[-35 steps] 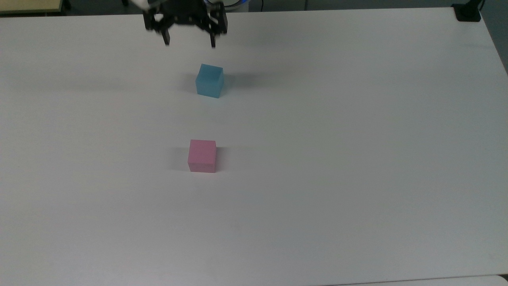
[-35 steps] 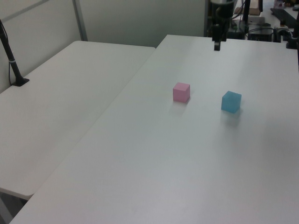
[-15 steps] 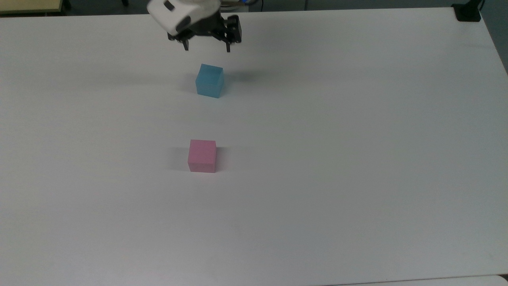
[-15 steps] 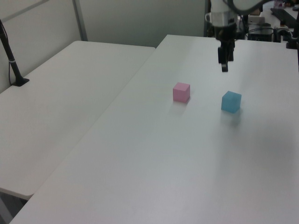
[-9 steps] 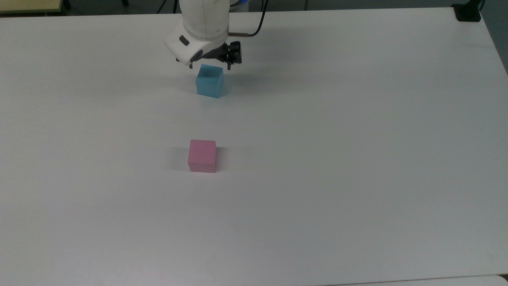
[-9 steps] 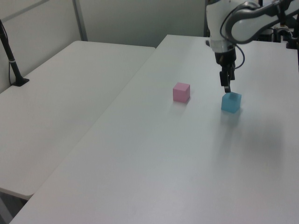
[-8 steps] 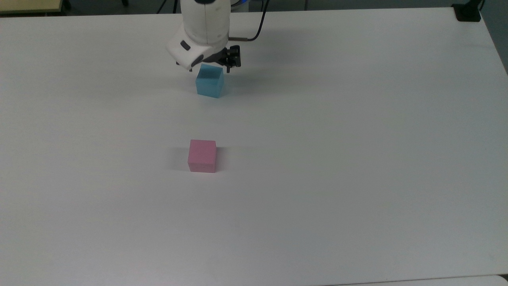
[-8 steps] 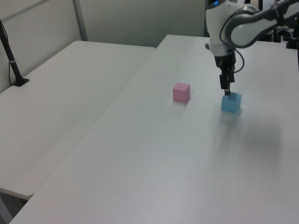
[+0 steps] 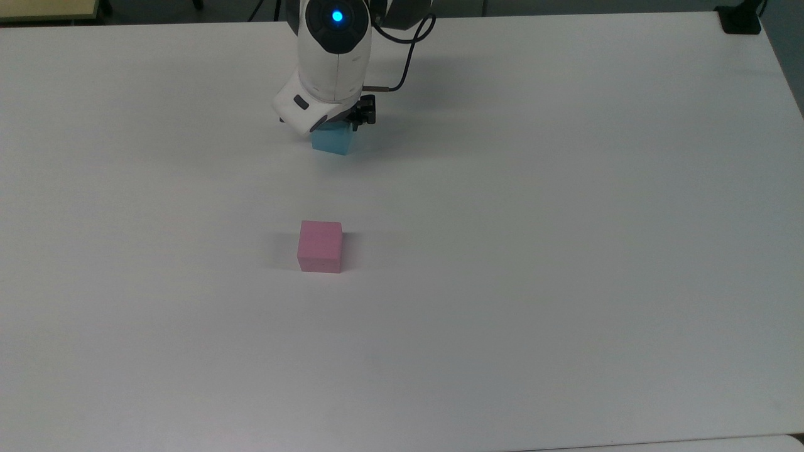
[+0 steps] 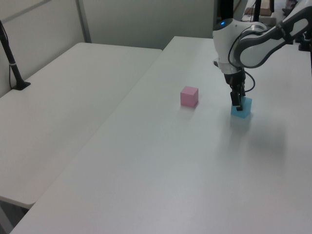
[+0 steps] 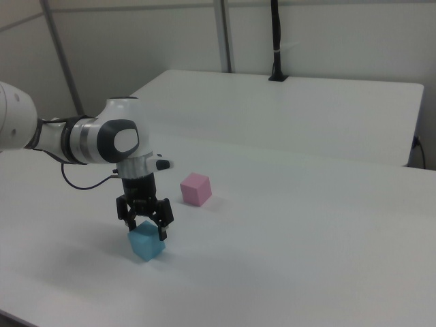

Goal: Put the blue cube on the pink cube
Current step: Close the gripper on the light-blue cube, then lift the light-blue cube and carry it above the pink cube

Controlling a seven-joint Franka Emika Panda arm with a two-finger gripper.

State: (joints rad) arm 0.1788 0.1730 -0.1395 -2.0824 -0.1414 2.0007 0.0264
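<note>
I will use my gripper to grab the blue cube by its upper half (image 10: 246, 103) next. Its bottom will then stay free to rest on the pink cube (image 10: 189, 96).
The blue cube (image 9: 333, 144) (image 10: 244, 110) (image 11: 147, 246) sits on the white table (image 9: 534, 251), far from the top view's camera. My gripper (image 9: 336, 123) (image 10: 238, 104) (image 11: 145, 229) is lowered over it, open, with one finger on each side of the cube's upper half. In the top view the white wrist covers most of the cube's top. The pink cube (image 9: 320, 246) (image 10: 189, 96) (image 11: 195, 189) stands alone nearer the middle of the table, about two cube widths away from the blue one.
A second white table (image 10: 58, 97) adjoins this one and carries a black post (image 10: 12, 63) (image 11: 276, 41). A black clamp base (image 9: 740, 19) sits at the top view's far right corner. A cable (image 9: 402, 56) loops from the wrist.
The arm came from the table's far edge toward the blue cube and dropped, so its open fingers now straddle the cube. Neither cube has moved.
</note>
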